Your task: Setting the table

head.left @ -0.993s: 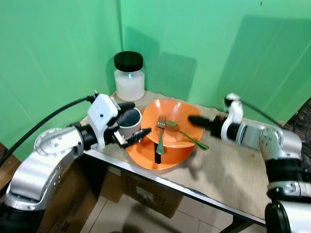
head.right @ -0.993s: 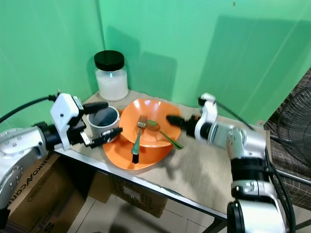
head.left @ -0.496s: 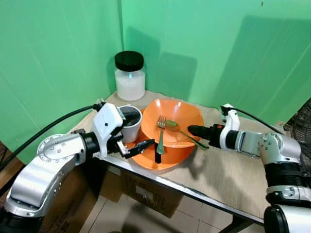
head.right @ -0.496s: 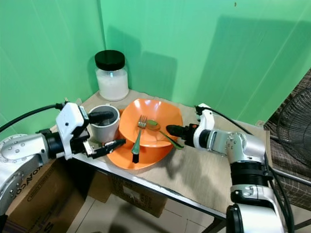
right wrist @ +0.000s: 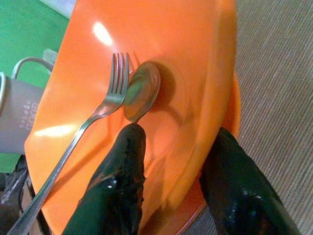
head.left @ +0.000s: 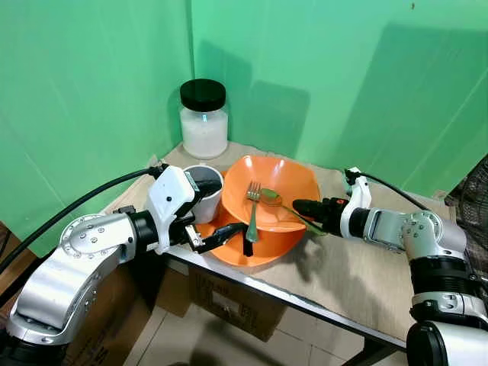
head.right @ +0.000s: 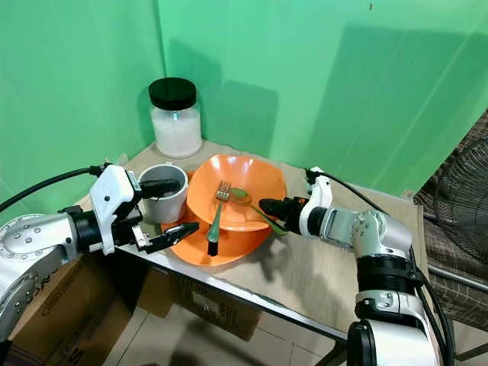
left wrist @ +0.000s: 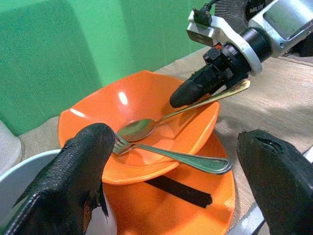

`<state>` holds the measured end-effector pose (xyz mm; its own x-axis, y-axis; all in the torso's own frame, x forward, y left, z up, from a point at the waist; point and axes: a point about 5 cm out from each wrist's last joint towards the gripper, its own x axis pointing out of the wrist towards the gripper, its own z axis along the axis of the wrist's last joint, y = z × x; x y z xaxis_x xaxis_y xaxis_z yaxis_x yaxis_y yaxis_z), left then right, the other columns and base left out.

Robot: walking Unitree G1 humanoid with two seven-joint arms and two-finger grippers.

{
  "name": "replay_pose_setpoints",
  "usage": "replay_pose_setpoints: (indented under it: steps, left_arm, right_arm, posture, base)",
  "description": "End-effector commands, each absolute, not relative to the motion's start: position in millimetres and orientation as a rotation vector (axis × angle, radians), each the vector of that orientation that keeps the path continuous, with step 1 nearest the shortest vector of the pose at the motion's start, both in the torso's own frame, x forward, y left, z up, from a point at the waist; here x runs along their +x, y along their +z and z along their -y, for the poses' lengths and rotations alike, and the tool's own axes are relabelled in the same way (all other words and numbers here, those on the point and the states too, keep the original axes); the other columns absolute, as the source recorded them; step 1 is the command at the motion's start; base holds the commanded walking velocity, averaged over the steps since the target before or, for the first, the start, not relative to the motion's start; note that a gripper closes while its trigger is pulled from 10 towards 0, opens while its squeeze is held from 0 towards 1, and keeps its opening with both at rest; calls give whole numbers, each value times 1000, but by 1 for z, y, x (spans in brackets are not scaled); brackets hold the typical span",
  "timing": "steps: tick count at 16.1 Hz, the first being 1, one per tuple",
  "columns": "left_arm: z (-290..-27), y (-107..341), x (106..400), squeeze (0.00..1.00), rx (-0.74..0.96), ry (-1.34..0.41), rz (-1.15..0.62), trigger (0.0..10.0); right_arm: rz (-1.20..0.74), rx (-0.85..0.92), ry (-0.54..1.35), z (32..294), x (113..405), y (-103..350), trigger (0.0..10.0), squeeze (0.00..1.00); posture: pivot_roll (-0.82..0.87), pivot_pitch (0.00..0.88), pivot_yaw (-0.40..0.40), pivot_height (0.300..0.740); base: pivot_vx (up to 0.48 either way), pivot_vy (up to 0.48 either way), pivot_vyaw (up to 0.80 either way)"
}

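Observation:
The orange plate needs to be free for setting the table, so next I should grab the orange bowl (head.left: 284, 183) by its rim (head.left: 303, 227) with my right gripper.
An orange bowl (head.left: 284, 183) sits on an orange plate (head.left: 280, 245) on the table. In the bowl lie a fork (head.left: 252, 207) and a spoon (right wrist: 143, 90); the fork's metal handle sticks out over the bowl's rim. A grey mug (head.left: 206, 203) stands just left of the plate. My left gripper (head.left: 213, 210) is open at the plate's front left, with one finger above the mug and the other over the plate's rim. My right gripper (right wrist: 178, 134) is open and straddles the bowl's right rim, one finger inside over the spoon's handle and the other outside.
A jar (head.left: 203, 122) of white stuff with a black lid stands at the back left corner against the green wall. The cloth-covered tabletop (head.left: 366, 274) lies bare to the right of the plate. A cardboard box (head.left: 229, 309) sits under the table and a fan (head.right: 465, 198) stands at far right.
My right gripper has come down and forward to the bowl's right rim. My left gripper has dropped a little, its lower finger now at the plate's front rim.

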<state>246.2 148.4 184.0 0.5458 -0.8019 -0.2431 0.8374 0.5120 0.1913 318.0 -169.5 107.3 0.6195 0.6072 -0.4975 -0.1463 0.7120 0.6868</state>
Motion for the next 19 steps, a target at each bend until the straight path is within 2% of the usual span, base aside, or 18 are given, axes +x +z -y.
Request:
replay_pose_setpoints:
  steps: [1, 19]
  left_arm:
    - [-147, 187, 245, 0, 312, -995, -124, 10000]
    - [-143, 184, 246, 0, 317, -1018, -132, 10000]
  right_arm:
    - [-770, 665, 462, 172, 322, 114, 0, 0]
    - [-779, 820, 403, 193, 315, 117, 0, 0]
  posture:
    - [-99, 0, -71, 740]
    - [-131, 0, -59, 740]
  base:
    - [0, 0, 0]
    - [0, 0, 0]
